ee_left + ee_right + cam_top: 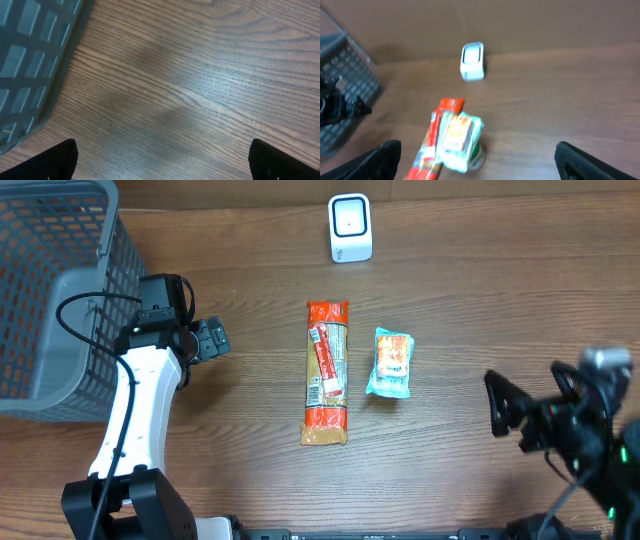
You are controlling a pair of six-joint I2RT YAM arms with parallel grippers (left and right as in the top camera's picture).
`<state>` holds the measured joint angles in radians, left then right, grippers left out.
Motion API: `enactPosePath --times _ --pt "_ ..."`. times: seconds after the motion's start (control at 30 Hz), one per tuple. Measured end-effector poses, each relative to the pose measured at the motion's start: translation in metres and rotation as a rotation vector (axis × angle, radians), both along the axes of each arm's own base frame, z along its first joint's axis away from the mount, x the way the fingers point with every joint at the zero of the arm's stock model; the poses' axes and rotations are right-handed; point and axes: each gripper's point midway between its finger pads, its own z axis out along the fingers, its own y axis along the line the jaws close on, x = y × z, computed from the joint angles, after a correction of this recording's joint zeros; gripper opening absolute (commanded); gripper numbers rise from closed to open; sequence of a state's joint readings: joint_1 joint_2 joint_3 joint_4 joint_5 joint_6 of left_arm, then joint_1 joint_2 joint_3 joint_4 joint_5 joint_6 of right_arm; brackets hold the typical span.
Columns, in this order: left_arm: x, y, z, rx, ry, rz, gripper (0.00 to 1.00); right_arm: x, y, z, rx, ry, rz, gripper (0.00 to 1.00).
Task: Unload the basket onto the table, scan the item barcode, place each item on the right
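My right gripper should next grab the orange packet lying on top of the teal packet by its side edge, so the orange packet's broad side stays free to scan.
Several items lie mid-table. One is a long orange-red snack package. Another is a small teal packet, just right of it, with an orange packet lying on top. A barcode can be made out on the long package. A white scanner stands at the back of the table. My left gripper hovers open over bare wood near the basket, left of the items. My right gripper is open and empty at the right, facing the items from a distance.
A grey mesh basket fills the back left corner, right beside my left arm. The wooden table carries the items and the scanner.
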<state>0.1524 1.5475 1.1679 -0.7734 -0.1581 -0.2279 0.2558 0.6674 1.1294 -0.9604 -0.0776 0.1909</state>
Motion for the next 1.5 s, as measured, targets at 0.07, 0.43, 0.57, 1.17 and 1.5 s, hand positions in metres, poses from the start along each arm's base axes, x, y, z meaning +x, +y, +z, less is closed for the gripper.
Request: enactPosePath --times 0.07,0.43,0.57,1.17,1.5 --pt "0.0 0.0 0.0 -0.001 0.001 0.0 1.0 0.011 0.011 -0.001 0.004 0.066 0.041 1.0" --pt "0.0 0.0 0.0 0.0 0.001 0.0 1.0 0.053 0.058 -0.079 0.043 0.459 0.205 0.5" --pt "0.0 0.0 0.0 -0.001 0.001 0.0 1.0 0.064 0.065 -0.112 0.043 0.587 0.21 0.44" --pt "0.0 0.0 0.0 -0.001 0.001 0.0 1.0 0.094 0.107 -0.205 -0.016 0.811 0.293 0.37" --pt "0.0 0.0 0.0 -0.001 0.001 0.0 1.0 0.103 0.111 -0.203 -0.008 0.765 0.3 0.37"
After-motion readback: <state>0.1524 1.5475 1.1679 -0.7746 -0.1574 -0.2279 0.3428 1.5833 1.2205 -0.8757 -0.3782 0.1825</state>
